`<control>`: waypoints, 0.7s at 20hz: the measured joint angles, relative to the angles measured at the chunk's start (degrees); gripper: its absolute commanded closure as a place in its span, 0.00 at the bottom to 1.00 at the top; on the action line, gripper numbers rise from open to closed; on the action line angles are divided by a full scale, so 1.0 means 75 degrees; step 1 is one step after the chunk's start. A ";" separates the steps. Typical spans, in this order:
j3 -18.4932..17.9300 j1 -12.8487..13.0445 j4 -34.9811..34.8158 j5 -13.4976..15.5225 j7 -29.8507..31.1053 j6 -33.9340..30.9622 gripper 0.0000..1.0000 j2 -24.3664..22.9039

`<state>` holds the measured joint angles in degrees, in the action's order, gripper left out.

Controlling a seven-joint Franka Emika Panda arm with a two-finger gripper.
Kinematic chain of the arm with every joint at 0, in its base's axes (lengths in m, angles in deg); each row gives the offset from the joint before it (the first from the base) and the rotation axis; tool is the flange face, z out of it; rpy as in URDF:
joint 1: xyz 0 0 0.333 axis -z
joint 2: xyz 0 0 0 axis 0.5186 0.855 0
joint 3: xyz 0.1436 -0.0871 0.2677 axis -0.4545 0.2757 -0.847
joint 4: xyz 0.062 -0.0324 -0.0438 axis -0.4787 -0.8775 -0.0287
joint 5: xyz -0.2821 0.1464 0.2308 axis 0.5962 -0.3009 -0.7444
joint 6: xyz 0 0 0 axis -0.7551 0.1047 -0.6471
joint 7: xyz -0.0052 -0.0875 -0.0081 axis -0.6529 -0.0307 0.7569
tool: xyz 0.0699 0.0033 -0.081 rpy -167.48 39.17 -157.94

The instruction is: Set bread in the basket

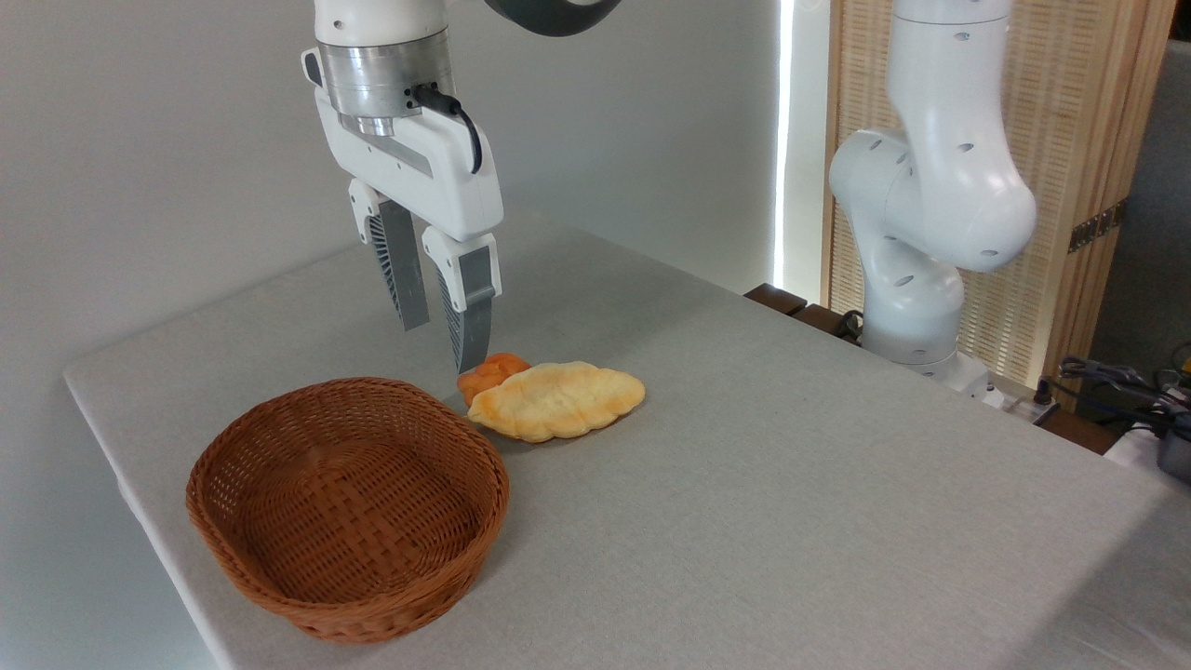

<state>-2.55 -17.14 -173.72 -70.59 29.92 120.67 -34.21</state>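
The robot's gripper will put the bread into the wicker basket [349, 502], so it will grab the bread by its thick middle [557, 400] next.
The bread [556, 400], a long pale yellow loaf with a golden edge, lies flat on the grey table just right of the basket. The brown woven wicker basket [349, 502] stands at the front left with nothing in it. My gripper [445, 342] hangs above the table behind the basket's far rim and a little left of the loaf. Its two fingers point down, stand apart and hold nothing. The nearer fingertip [472, 358] ends just above a small orange bun.
A small round orange bun [490, 374] touches the loaf's left end, partly hidden by it. The arm's white base [916, 251] rises at the table's right back edge. Cables and a dark device [1140, 400] lie far right. The table [791, 521] has edges at left and front.
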 measured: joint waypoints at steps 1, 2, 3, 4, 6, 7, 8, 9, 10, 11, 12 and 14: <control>0.0000 0.0000 0.0000 0.0000 0.0000 0.0000 0.00 0.0000; 0.0002 0.0000 0.0000 0.0000 0.0000 0.0000 0.00 0.0001; 0.0009 0.0000 0.0000 0.0000 0.0000 -0.0001 0.00 0.0004; 0.0017 0.0004 0.0000 0.0000 0.0000 -0.0004 0.00 0.0010; 0.0033 0.0012 -0.0001 0.0000 0.0000 -0.0010 0.00 0.0030; 0.0038 0.0017 -0.0001 0.0000 0.0000 -0.0012 0.00 0.0039; 0.0046 0.0033 -0.0001 0.0000 0.0000 -0.0015 0.00 0.0059; 0.0053 0.0043 -0.0002 0.0000 0.0000 -0.0017 0.00 0.0072; 0.0065 0.0062 -0.0004 0.0000 0.0000 -0.0018 0.00 0.0105; 0.0072 0.0073 -0.0005 0.0000 0.0000 -0.0018 0.00 0.0125; 0.0088 0.0098 -0.0015 0.0000 0.0000 -0.0019 0.00 0.0167; 0.0101 0.0176 -0.0075 0.0000 -0.0019 -0.0033 0.00 0.0222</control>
<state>-1.79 -15.82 -174.28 -70.58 29.78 120.42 -32.55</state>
